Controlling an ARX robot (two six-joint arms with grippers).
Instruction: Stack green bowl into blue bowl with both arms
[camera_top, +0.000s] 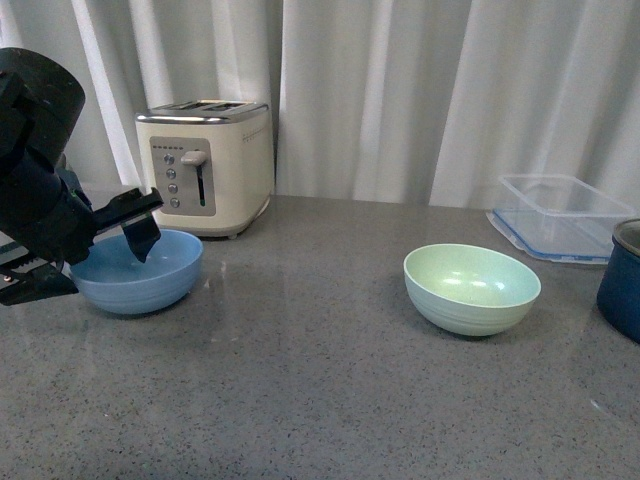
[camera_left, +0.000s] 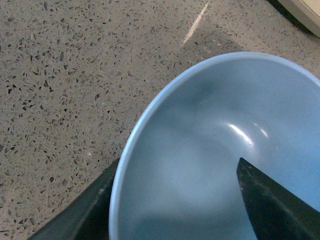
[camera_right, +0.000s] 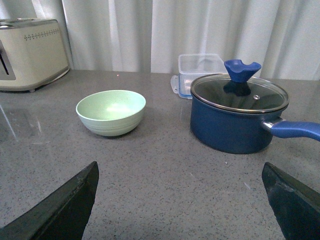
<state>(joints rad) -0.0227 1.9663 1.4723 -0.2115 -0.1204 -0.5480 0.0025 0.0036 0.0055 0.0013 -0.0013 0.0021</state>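
My left gripper should next take hold of the blue bowl by its thin near rim (camera_left: 117, 195), because the bowl's round body is wider than my open fingers.
The blue bowl (camera_top: 150, 280) sits on the grey counter at the left, in front of the toaster. My left gripper (camera_top: 95, 262) is open and straddles its near rim, with one finger inside the bowl and one outside. In the left wrist view the blue bowl (camera_left: 210, 150) fills the frame between the open gripper (camera_left: 175, 215). The green bowl (camera_top: 470, 288) sits upright at centre right, with nothing near it. My right gripper (camera_right: 180, 200) is open and empty above bare counter, well short of the green bowl (camera_right: 111, 111). The right arm is out of the front view.
A cream toaster (camera_top: 208, 165) stands behind the blue bowl. A clear blue-rimmed container (camera_top: 560, 215) lies at the back right. A dark navy pot (camera_right: 235, 117) with a glass lid and a long handle stands beside the green bowl. A curtain hangs behind.
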